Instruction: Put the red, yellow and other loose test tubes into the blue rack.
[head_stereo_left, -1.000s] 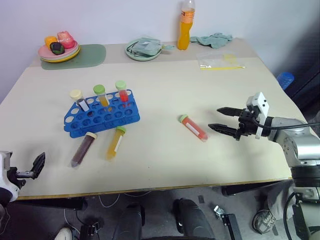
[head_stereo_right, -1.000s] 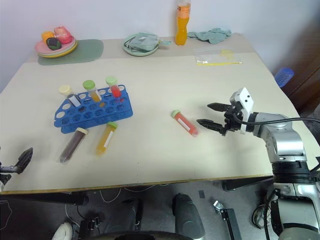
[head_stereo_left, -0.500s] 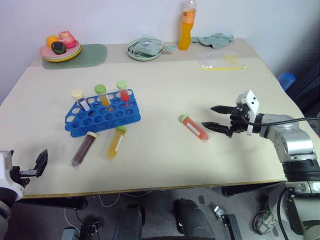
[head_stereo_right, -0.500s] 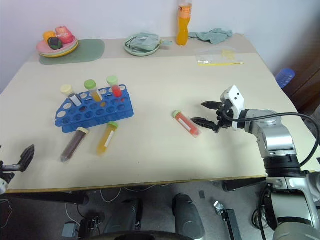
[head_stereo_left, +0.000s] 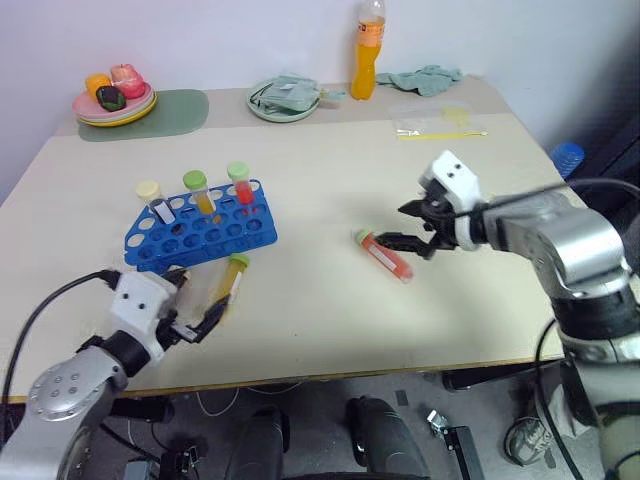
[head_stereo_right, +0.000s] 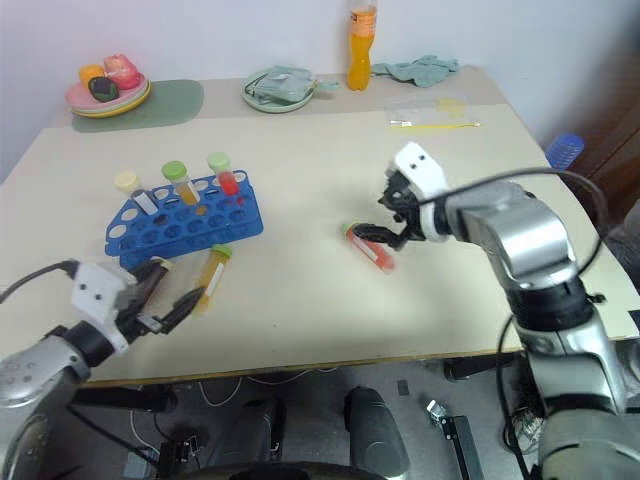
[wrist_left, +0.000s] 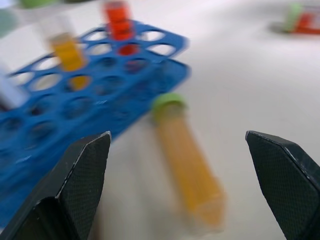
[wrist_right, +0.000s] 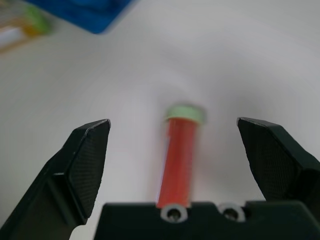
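The fingers of my right gripper are above the red tube (head_stereo_left: 384, 254), so it isn't time to close yet. My right gripper has to move lower first, then close on the tube.
The blue rack (head_stereo_left: 200, 228) stands left of the table's middle with three capped tubes upright in its back row. A loose yellow tube (head_stereo_left: 232, 280) with a green cap lies just in front of it. My left gripper (head_stereo_left: 198, 298) is open, low at the tube's near end; in the left wrist view the yellow tube (wrist_left: 187, 165) lies between its fingers. My left hand covers the spot left of it, where a dark tube may lie hidden. The red tube (head_stereo_left: 384, 254) lies right of centre. My right gripper (head_stereo_left: 402, 226) is open and tilted down over its cap end, red tube (wrist_right: 180, 155) between the fingers.
Along the far edge are a plate of toy fruit (head_stereo_left: 113, 98) on a green mat (head_stereo_left: 165, 108), a plate with a cloth (head_stereo_left: 285, 98), an orange bottle (head_stereo_left: 367, 50), a crumpled cloth (head_stereo_left: 430, 78) and a clear bag (head_stereo_left: 440, 122). Bare tabletop separates the rack from the red tube.
My left gripper has swung in from the table's front-left corner to the yellow tube. My right gripper has moved left and tipped down over the red tube. Both stay open.
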